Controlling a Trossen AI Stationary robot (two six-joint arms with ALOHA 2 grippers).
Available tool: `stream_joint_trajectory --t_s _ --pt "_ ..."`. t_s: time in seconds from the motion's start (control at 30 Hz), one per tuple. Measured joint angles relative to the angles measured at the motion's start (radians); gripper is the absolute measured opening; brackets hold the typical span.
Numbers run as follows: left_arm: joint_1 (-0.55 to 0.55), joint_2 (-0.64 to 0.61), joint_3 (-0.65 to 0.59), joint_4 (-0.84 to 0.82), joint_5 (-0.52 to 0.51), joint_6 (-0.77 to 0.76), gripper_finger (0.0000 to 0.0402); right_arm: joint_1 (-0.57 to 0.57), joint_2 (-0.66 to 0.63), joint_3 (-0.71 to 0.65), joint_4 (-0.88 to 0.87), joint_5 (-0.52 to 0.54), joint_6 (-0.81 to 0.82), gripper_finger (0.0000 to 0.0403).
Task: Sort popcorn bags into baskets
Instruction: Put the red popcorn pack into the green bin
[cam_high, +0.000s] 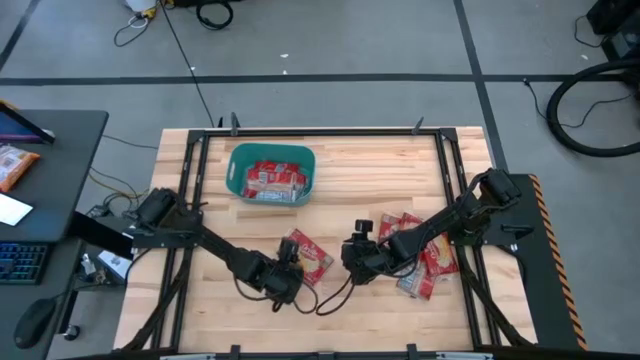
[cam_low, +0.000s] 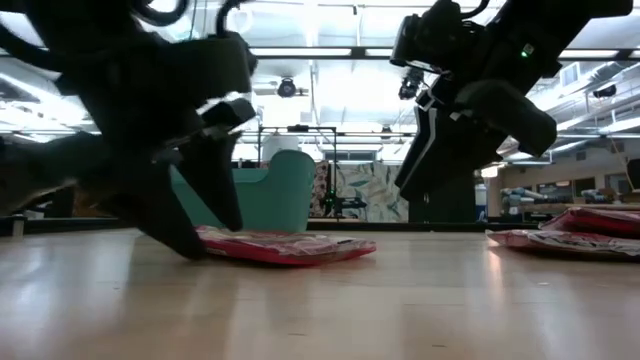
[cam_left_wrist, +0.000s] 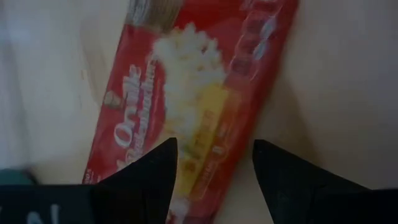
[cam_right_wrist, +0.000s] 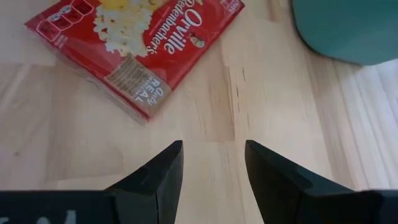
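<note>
I need to sort the popcorn bag into the teal basket, so my left gripper should next grab the bag by its side edge (cam_left_wrist: 229, 171) beside the yellow label.
A teal basket (cam_high: 236, 165) stands at the table's far middle and holds several red popcorn bags (cam_high: 270, 180). One popcorn bag (cam_high: 310, 255) lies flat on the table near the front. My left gripper (cam_left_wrist: 214, 165) is open and low over that bag's near end, one finger above the bag and the other beside its edge. My right gripper (cam_high: 355, 255) is open above bare wood to the bag's right, with the bag (cam_right_wrist: 134, 46) and the basket's corner (cam_right_wrist: 348, 28) ahead of it. More bags (cam_high: 425, 260) lie piled at the right. My left gripper slants down at the lone bag's near end (cam_low: 215, 240), and one fingertip (cam_low: 190, 245) reaches almost to the table beside it. Whether that fingertip touches the bag, I cannot tell.
A black metal frame (cam_high: 320, 132) runs around the wooden table. The pile of bags at the right lies partly under my right arm. Cables trail on the table (cam_high: 330, 300) near the front. A desk (cam_high: 50, 180) with a keyboard and an orange packet (cam_high: 15, 165) stands off to the left.
</note>
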Motion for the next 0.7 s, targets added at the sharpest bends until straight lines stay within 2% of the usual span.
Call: stream_joint_trajectory --t_s 0.13,0.23,0.5,0.7 --pt "0.030 -0.001 0.000 -0.005 0.034 0.000 0.0202 0.006 0.000 0.000 0.005 0.000 0.000 0.0178" --pt "0.052 -0.003 0.001 -0.017 0.082 0.001 0.0171 0.011 0.000 0.000 0.008 0.000 0.000 0.0178" --pt "0.072 -0.005 0.001 -0.039 0.117 -0.005 0.0022 0.021 0.000 0.000 0.014 0.000 0.000 0.0178" --pt "0.071 -0.086 -0.005 -0.200 0.115 -0.066 0.0013 0.021 0.000 0.000 0.014 0.001 0.000 0.0178"
